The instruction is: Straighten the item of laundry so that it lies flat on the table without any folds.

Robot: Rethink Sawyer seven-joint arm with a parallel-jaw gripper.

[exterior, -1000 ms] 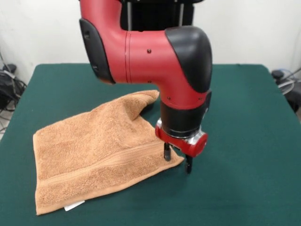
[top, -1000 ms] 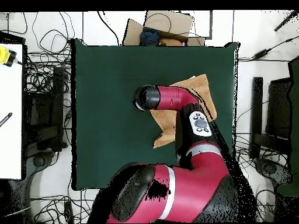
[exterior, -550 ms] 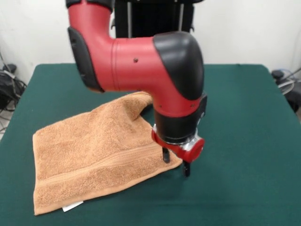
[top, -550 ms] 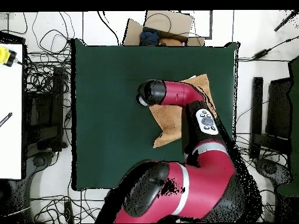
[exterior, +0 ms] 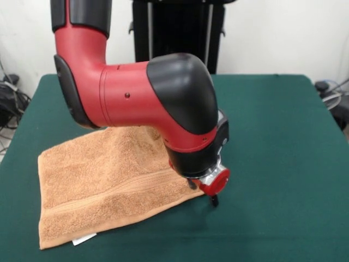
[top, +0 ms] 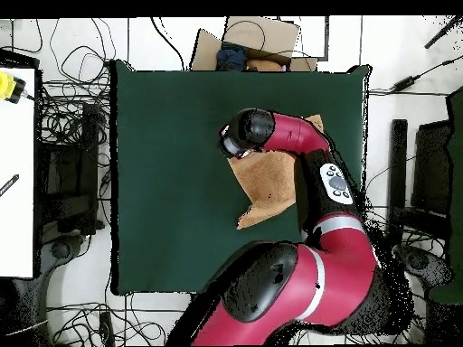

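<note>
The body of the towel (exterior: 103,185) is spread flat on the felt. I should next pinch the towel with my gripper by its free corner (exterior: 200,192), across the thin edge.
The item of laundry (exterior: 109,183), an orange-tan terry towel, lies on the green table (exterior: 283,142) left of centre. Its white tag (exterior: 84,239) pokes out at the near edge. My gripper (exterior: 203,194) stands at the towel's right corner, low over the table. It is open: one finger sits at the towel's edge, the other over bare felt just beyond. The arm hides the towel's far side. In the overhead view the towel (top: 269,185) shows partly beside the red arm (top: 298,145), which covers the gripper.
Cables lie all round the table (top: 163,181). A cardboard box (top: 249,43) sits past its top edge in the overhead view. A white bench (top: 16,172) with a yellow object stands at the left. A black stand (exterior: 174,33) rises behind the table.
The arm's upper links have swung left in the front view and now cover the towel's raised far fold. The gripper has shifted slightly lower and nearer at the same corner, still open.
</note>
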